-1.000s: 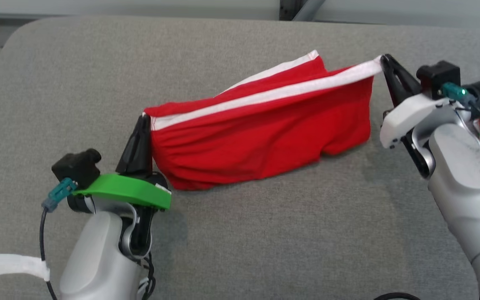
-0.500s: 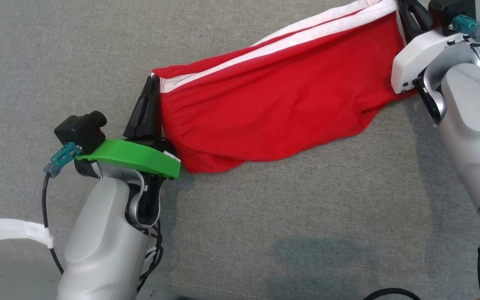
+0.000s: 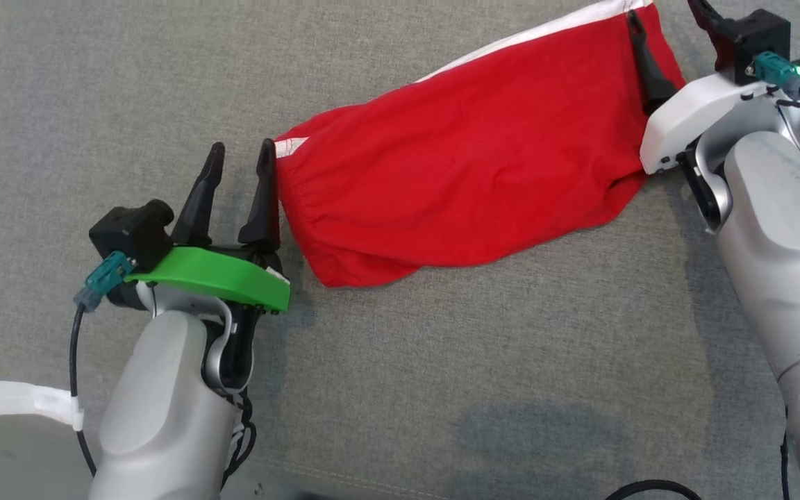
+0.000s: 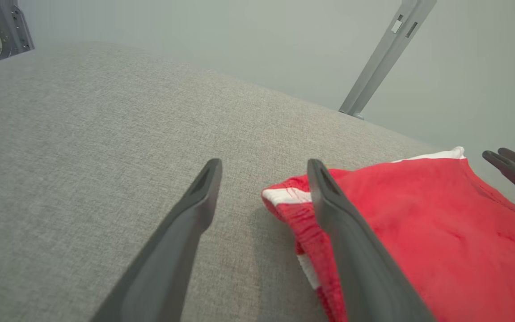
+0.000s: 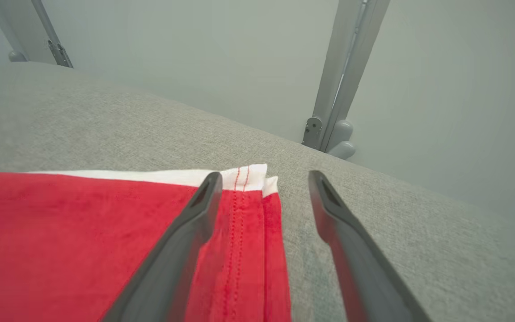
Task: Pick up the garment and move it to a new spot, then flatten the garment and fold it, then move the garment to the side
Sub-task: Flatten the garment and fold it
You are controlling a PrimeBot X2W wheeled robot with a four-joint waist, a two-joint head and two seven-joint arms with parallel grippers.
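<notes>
My right gripper grabs the garment by its hemmed leg end (image 3: 669,58) next. Then it folds that end over toward the red garment's gathered waistband (image 3: 303,212).
The garment (image 3: 469,173), red with a white stripe along its far edge, lies spread on the grey cushion (image 3: 442,389). My left gripper (image 3: 241,149) stands open just off its left end; one finger rests against the gathered waistband and nothing sits between the fingers. The left wrist view shows the left gripper (image 4: 263,167) open, with the garment (image 4: 418,223) to its right. My right gripper (image 3: 664,14) is open at the garment's right end, one finger over the cloth. In the right wrist view the right gripper (image 5: 265,179) straddles the white-hemmed corner of the garment (image 5: 83,232).
A strip of white tape (image 3: 11,410) hangs from the left arm's cable. Grey metal frame posts (image 5: 342,89) stand beyond the cushion's far edge. A black cable (image 3: 650,489) loops at the bottom right. The cushion's near half is bare fabric.
Both grippers have opened and let go of the garment's ends; the cloth has dropped flat onto the cushion. The head camera has tilted down and closer since the earliest frame.
</notes>
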